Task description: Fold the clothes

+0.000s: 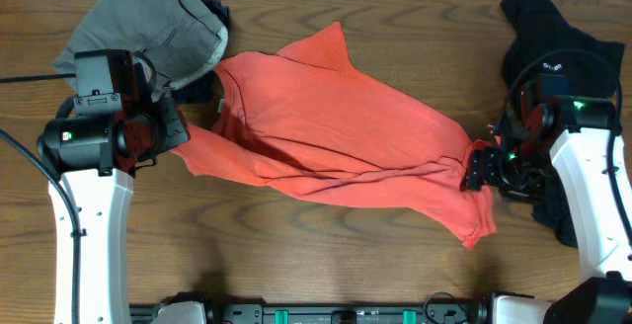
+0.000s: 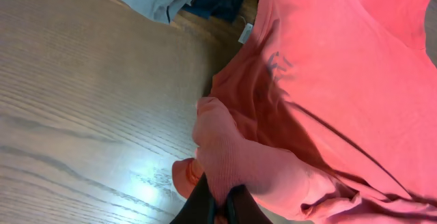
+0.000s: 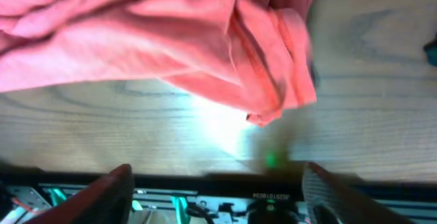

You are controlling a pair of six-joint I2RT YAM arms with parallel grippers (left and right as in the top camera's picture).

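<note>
My right gripper should next grab the coral-red T-shirt (image 1: 336, 126) by the corner opposite my left gripper, to stretch and spread it for folding.
A coral-red T-shirt (image 1: 336, 126) lies crumpled across the middle of the wooden table. My left gripper (image 1: 180, 131) is at its left end, shut on a bunched fold of the coral fabric (image 2: 239, 162); in the left wrist view the dark fingers (image 2: 205, 207) pinch the cloth low in the picture. My right gripper (image 1: 478, 170) sits at the shirt's right corner, open; its fingers (image 3: 109, 193) stand wide apart with nothing between them, and the shirt's hem (image 3: 273, 80) lies just beyond them on the wood.
Grey-khaki shorts (image 1: 148, 23) lie at the back left with a navy piece (image 1: 202, 87) under their edge. A black shirt (image 1: 548, 38) is heaped at the right, beneath my right arm. The table's front edge and a metal rail (image 3: 218, 183) are well away from my right gripper.
</note>
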